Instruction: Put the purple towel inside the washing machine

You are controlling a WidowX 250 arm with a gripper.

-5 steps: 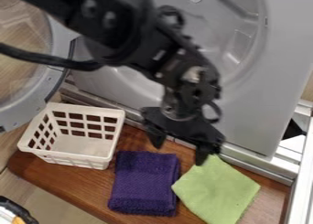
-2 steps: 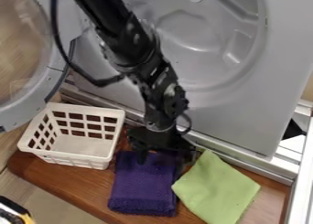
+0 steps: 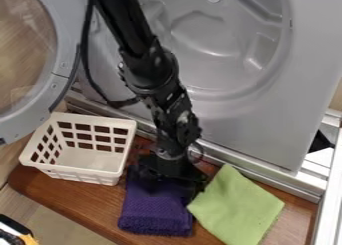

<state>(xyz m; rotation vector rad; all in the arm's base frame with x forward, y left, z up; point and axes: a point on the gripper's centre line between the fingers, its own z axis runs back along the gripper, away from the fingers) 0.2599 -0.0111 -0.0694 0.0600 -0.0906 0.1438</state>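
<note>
The robot's gripper should next grip the upper part of the purple towel (image 3: 155, 214) to put the towel inside the washing machine.
The gripper (image 3: 171, 190) hangs low over the upper part of the purple towel (image 3: 155, 214), its fingers standing apart, open. Its dark body covers the towel's top edge. Folded into a thick rectangle, the towel lies on the brown wooden board. Behind it stands the grey washing machine (image 3: 267, 131), whose round recess shows at the top and whose round door (image 3: 63, 71) is swung out at the left.
Left of the purple towel is a white plastic basket (image 3: 83, 161). A green cloth (image 3: 237, 209) lies right beside the towel on its right. A metal rail (image 3: 267, 179) runs between the board (image 3: 73, 199) and the machine.
The gripper has moved left and down, from above the space between the purple towel and green cloth onto the purple towel's upper part. The cloths and basket have stayed put.
</note>
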